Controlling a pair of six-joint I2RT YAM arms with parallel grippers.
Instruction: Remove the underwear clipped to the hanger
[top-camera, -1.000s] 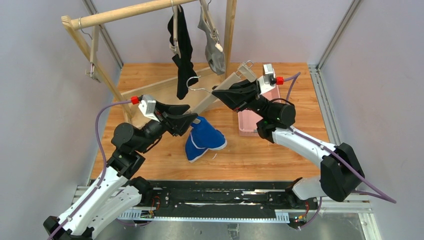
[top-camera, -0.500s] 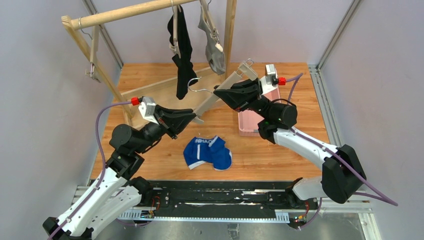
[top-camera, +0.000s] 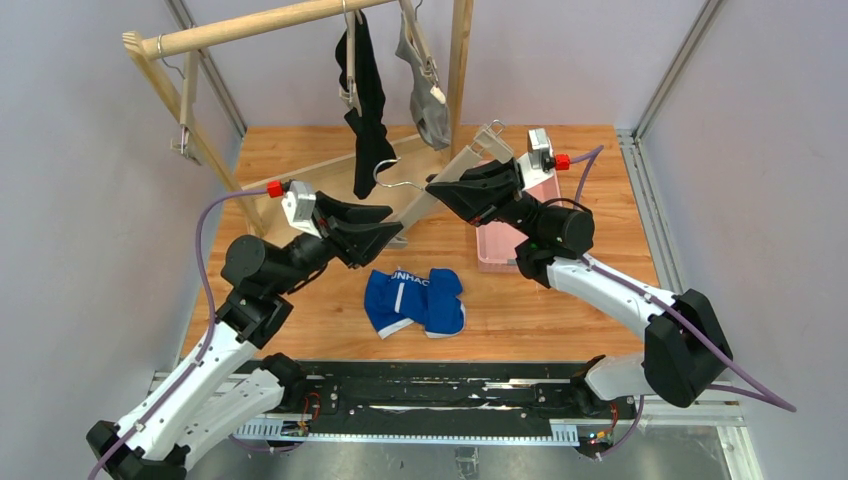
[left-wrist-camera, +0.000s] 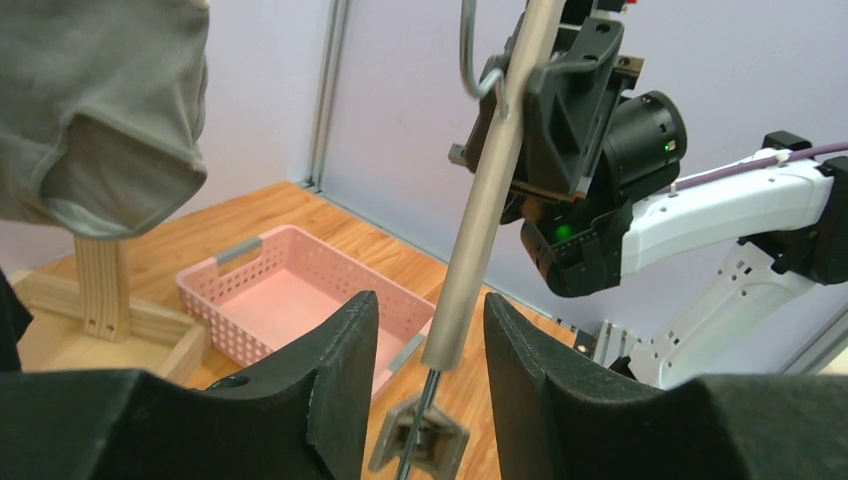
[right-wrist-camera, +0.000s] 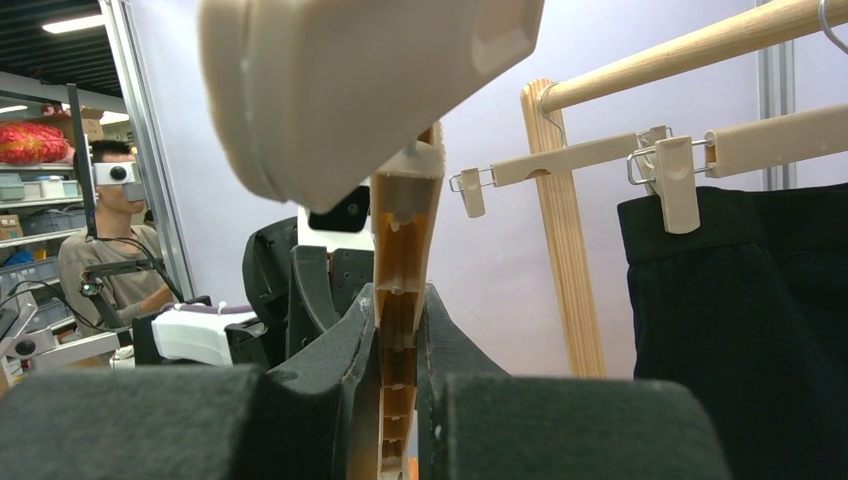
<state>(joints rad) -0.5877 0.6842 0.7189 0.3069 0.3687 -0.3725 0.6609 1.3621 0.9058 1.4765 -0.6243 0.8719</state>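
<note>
My left gripper grabs the beige hanger by its bar's loose end (top-camera: 408, 216) next. That keeps the hanger's hook free to hang on the wooden bar (top-camera: 260, 27).
The blue underwear (top-camera: 415, 301) with white lettering lies loose on the table. The black underwear (top-camera: 366, 100) and the grey underwear (top-camera: 427, 92) hang clipped to hangers on the wooden rail (top-camera: 260, 27). My right gripper (top-camera: 437, 188) is shut on the bar of a bare beige hanger (top-camera: 450, 170) and holds it slanted above the table. The right wrist view shows its jaws tight on that bar (right-wrist-camera: 400, 330), with the black underwear (right-wrist-camera: 740, 330) to the right. My left gripper (top-camera: 393, 233) is open and empty at the hanger's lower end. The bar (left-wrist-camera: 480, 220) stands between its fingers (left-wrist-camera: 340, 380), untouched.
A pink basket (top-camera: 497, 245) stands on the table behind my right arm and also shows in the left wrist view (left-wrist-camera: 290, 300). The wooden rack's legs (top-camera: 200, 140) and base stand at the back left. An empty clip hanger (top-camera: 186, 110) hangs at the rail's left end.
The blue underwear has dropped from beside my left gripper and the hanger onto the table. My left gripper has moved up to the hanger's lower end. The right arm has barely moved.
</note>
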